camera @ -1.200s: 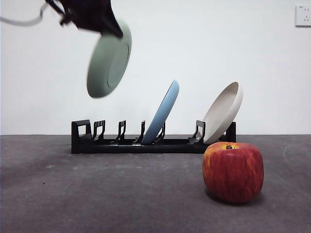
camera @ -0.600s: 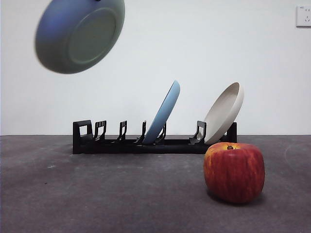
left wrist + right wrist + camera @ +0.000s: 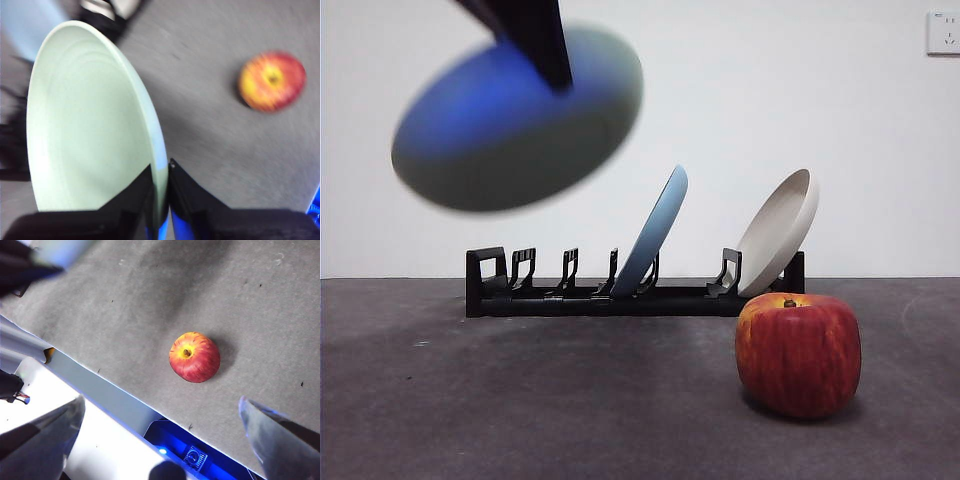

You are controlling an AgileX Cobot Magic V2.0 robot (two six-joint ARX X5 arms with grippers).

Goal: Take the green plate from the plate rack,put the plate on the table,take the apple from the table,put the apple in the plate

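Observation:
My right gripper grabs the apple by its round body (image 3: 798,365) next, to put it in the green plate (image 3: 520,125).
My left gripper (image 3: 161,175) is shut on the rim of the green plate (image 3: 90,130), holding it in the air. In the front view the green plate (image 3: 520,125) shows blurred, high at the left, well above the plate rack (image 3: 620,290), with the dark arm coming down onto it. The apple (image 3: 798,352) stands on the table (image 3: 520,400) in front of the rack's right end, apart from the plate. In the right wrist view my right gripper (image 3: 160,425) hangs open high above the apple (image 3: 194,357).
A light blue plate (image 3: 655,230) leans in the rack's middle and a cream-white plate (image 3: 780,230) leans at its right end. The table's front edge (image 3: 100,390) runs close beside the apple in the right wrist view.
The green plate has swung from on edge toward flat and shifted left and slightly lower, with the left arm over it. The apple and rack have not moved.

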